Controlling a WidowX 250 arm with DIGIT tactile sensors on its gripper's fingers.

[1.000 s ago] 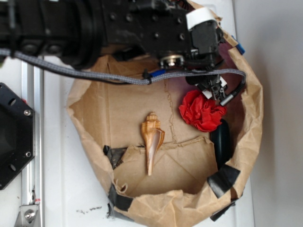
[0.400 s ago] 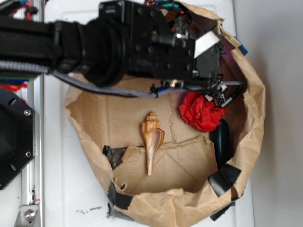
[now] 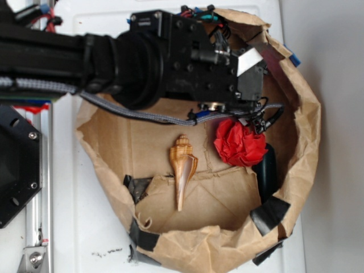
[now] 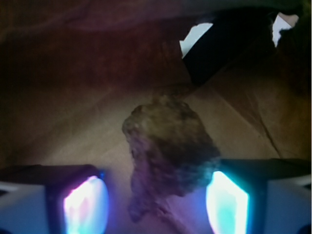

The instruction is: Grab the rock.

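The robot's gripper will next grab the rock from the paper bag (image 4: 78, 112) by its narrow knobby end (image 4: 142, 202).
The rock (image 4: 168, 151) is a lumpy brown-grey stone lying on the brown paper floor in the wrist view. My gripper (image 4: 156, 202) is open, with one glowing pad (image 4: 85, 204) to the rock's left and the other pad (image 4: 226, 200) close against its right side. The rock's near end reaches in between the fingers. From the exterior view the rock is hidden under the black arm (image 3: 182, 57), which hangs over the back right of the paper bag.
The crumpled paper bag's wall (image 3: 304, 114) rings the work area. Inside it lie a red crumpled cloth (image 3: 240, 142) just below the wrist, a tan spiral seashell (image 3: 183, 169) and a glossy black oval (image 3: 266, 170). Black tape (image 4: 229, 44) patches the wall beyond the rock.
The arm's wrist has shifted down and slightly right in the exterior view, lowering into the bag until it sits right above the red cloth.
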